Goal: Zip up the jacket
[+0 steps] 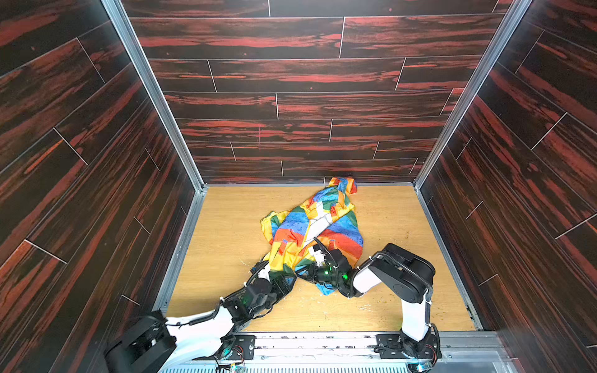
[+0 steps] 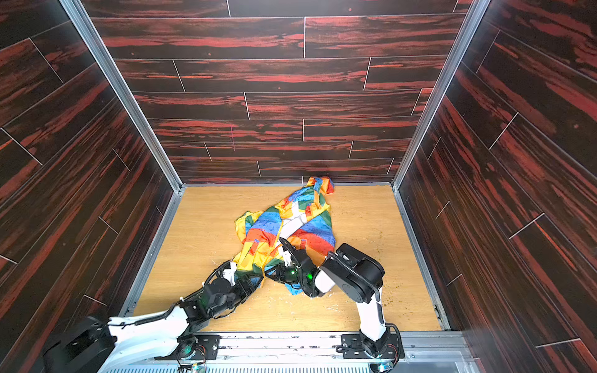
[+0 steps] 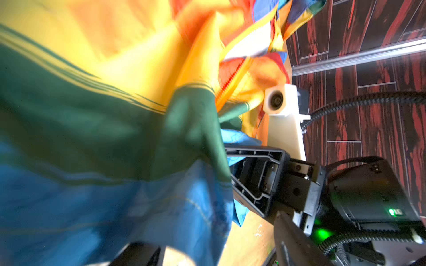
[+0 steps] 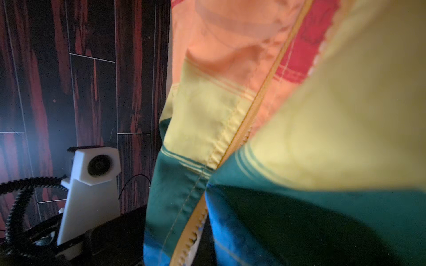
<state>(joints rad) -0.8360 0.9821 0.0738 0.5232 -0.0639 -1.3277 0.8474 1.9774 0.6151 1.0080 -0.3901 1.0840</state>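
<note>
The jacket's blue hem needs to be grabbed at its open front edge by my left gripper next. Then my left gripper can bring the zipper halves together for zipping.
The jacket (image 1: 310, 226) (image 2: 284, 226) lies crumpled on the wooden table, its front open and white lining showing. Both grippers are at its near hem. My left gripper (image 1: 284, 282) (image 3: 214, 251) is open, its dark fingers (image 3: 290, 241) standing wide apart with blue and green hem cloth hanging between them. My right gripper (image 1: 305, 274) (image 3: 232, 175) is shut on the jacket's blue hem edge beside the yellow zipper (image 4: 242, 129). In the right wrist view cloth hides its jaws, and one toothed zipper half runs down toward them.
Dark red plank walls with metal corner posts (image 1: 151, 90) enclose the table (image 1: 226, 242) on three sides. The jacket's far end touches the back wall. Small white scraps (image 1: 310, 303) lie near the front edge. The two wrists sit very close together.
</note>
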